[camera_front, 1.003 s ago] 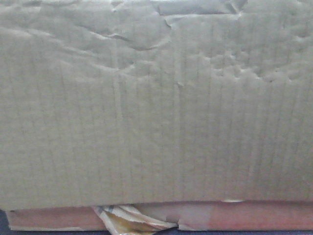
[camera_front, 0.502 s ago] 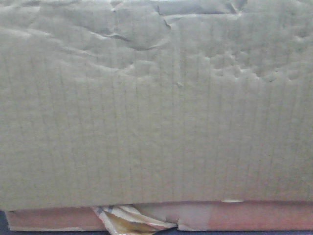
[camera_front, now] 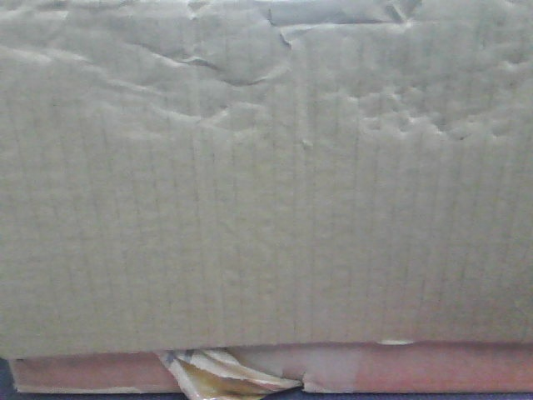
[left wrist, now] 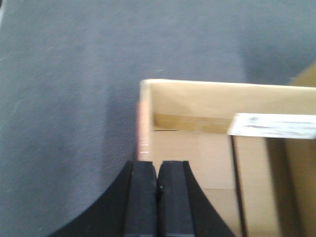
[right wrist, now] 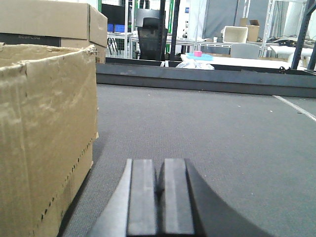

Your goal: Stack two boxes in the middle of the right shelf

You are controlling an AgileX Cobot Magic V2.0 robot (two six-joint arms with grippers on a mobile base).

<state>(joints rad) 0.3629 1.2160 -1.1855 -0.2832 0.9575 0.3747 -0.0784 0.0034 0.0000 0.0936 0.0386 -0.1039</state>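
Note:
I should next grab the open box's red-edged side (left wrist: pixel 144 123) with my left gripper, to stack the open cardboard box (left wrist: pixel 192 158) on the right shelf middle.
In the front view, the taller wrinkled cardboard box (camera_front: pixel 266 183) fills almost the whole frame. It rests on the flatter box (camera_front: pixel 416 371), whose torn yellowish tape (camera_front: pixel 208 375) hangs at the bottom. My left gripper (left wrist: pixel 158 168) is shut and empty, just short of the corner of an open-topped cardboard box (left wrist: pixel 197 148) seen from above. My right gripper (right wrist: pixel 159 165) is shut and empty, low over the grey surface. A tan box (right wrist: pixel 44 133) stands just to its left without touching it. The right shelf middle is out of view.
A dark grey matte surface (right wrist: pixel 222 128) spreads under and ahead of the right gripper, ending at a dark raised edge (right wrist: pixel 207 79). Another cardboard box (right wrist: pixel 49 22) stands behind the near one. A white label (left wrist: pixel 274 126) lies across the open box.

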